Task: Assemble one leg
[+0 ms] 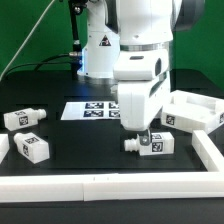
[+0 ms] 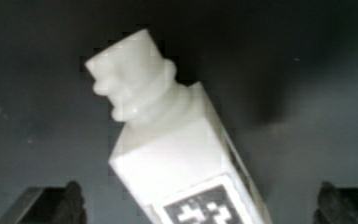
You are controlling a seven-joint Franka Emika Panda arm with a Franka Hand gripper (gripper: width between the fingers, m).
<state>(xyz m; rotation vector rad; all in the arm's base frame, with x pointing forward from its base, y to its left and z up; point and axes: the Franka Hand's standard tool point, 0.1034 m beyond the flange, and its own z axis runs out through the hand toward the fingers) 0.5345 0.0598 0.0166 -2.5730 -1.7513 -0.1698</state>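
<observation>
My gripper grabs the leg by its tagged block body (image 1: pixel 156 144) (image 2: pixel 195 190) next, which leaves the ribbed stub free to enter the tray-like part.
A leg (image 1: pixel 153 144), a small white block with a black-and-white tag, lies on the black table with its stub toward the exterior view's left. In the wrist view the leg (image 2: pixel 172 150) lies slanted, its ribbed round stub (image 2: pixel 137 70) pointing away and its tag (image 2: pixel 206 207) near the jaws. My gripper (image 1: pixel 138 136) hangs just over the leg's tagged body. In the wrist view my gripper (image 2: pixel 197 205) is open, with one dark finger (image 2: pixel 51 203) on each side of the leg and a gap on both sides. Nothing is held.
Two more legs (image 1: pixel 24 117) (image 1: pixel 31 147) lie at the exterior view's left. The large white tray-like part (image 1: pixel 196 112) lies at the right. The marker board (image 1: pixel 90 110) lies behind the gripper. A white rail (image 1: pixel 100 183) borders the table's front and right.
</observation>
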